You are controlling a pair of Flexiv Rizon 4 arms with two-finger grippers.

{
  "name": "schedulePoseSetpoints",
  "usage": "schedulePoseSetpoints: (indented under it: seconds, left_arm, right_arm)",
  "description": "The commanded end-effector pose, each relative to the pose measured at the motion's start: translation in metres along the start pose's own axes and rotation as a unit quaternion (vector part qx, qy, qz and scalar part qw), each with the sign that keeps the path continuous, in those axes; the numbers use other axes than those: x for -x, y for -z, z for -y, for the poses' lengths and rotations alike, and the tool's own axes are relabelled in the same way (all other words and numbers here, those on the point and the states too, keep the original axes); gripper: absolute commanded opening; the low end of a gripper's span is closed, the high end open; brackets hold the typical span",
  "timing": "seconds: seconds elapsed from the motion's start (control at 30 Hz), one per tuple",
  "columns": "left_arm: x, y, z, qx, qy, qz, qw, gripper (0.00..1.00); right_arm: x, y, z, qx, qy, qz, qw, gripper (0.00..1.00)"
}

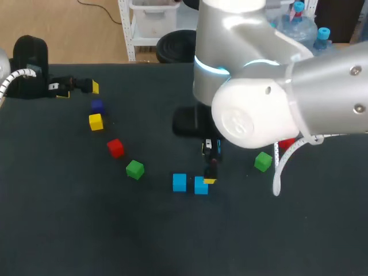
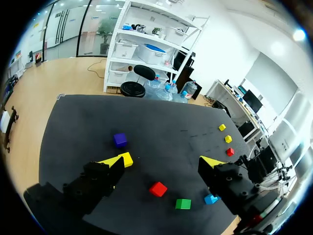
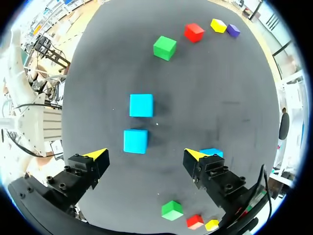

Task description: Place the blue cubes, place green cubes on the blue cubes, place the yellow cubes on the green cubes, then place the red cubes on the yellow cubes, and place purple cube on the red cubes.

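My right gripper grabs a blue cube by two opposite sides next, to build the row of blue cubes.
Two blue cubes (image 1: pixel 179 182) (image 1: pixel 200 186) lie side by side near the table's middle. My right gripper (image 1: pixel 210 172) hangs open just above and beside them. From its wrist, both blue cubes (image 3: pixel 141 105) (image 3: pixel 135 141) lie ahead of the open right gripper (image 3: pixel 145 155), nothing between its fingers. A third blue cube (image 3: pixel 212 152) peeks from behind one finger. A green cube (image 1: pixel 135 169), red cube (image 1: pixel 115 148), yellow cube (image 1: pixel 95 121) and purple cube (image 1: pixel 97 106) trail toward my left gripper (image 1: pixel 79 90), open and empty at the far left. Another green cube (image 1: pixel 263 161) sits to the right.
My right arm's big elbow (image 1: pixel 259 109) covers much of the table's right half and hides part of a red cube (image 1: pixel 286 144). Two more yellow cubes (image 2: pixel 222 127) (image 2: pixel 228 139) and a red cube (image 2: pixel 230 152) lie far across the table from the left gripper (image 2: pixel 163 161).
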State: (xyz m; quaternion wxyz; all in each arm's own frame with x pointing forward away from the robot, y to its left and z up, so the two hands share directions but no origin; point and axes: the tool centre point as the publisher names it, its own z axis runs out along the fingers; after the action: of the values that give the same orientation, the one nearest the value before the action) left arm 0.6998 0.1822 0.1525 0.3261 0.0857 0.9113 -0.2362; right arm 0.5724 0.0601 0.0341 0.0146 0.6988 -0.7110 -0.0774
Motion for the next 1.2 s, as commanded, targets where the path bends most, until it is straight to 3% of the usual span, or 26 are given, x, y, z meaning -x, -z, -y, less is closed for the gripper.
schedulePoseSetpoints:
  seconds: [0.03,0.97,1.1,1.13,1.2]
  left_arm:
    - [-0.001,0.000,-0.002,-0.006,-0.001,0.003,1.000,1.00]
    - [-0.001,0.000,-0.002,-0.006,-0.001,0.003,1.000,1.00]
    - [-0.001,0.000,-0.002,-0.006,-0.001,0.003,1.000,1.00]
    - [-0.001,0.000,-0.002,-0.006,-0.001,0.003,1.000,1.00]
    - [-0.001,0.000,-0.002,-0.006,-0.001,0.003,1.000,1.00]
  right_arm:
    - [0.001,-0.008,-0.005,-0.005,-0.003,-0.006,1.000,1.00]
    - [0.013,-0.037,-0.017,0.017,0.030,-0.030,0.999,1.00]
    - [0.012,-0.038,-0.016,0.017,0.029,-0.033,0.999,0.78]
    - [0.012,-0.038,-0.016,0.017,0.029,-0.033,0.999,0.54]
    - [0.013,-0.039,-0.015,0.016,0.028,-0.034,0.999,0.49]
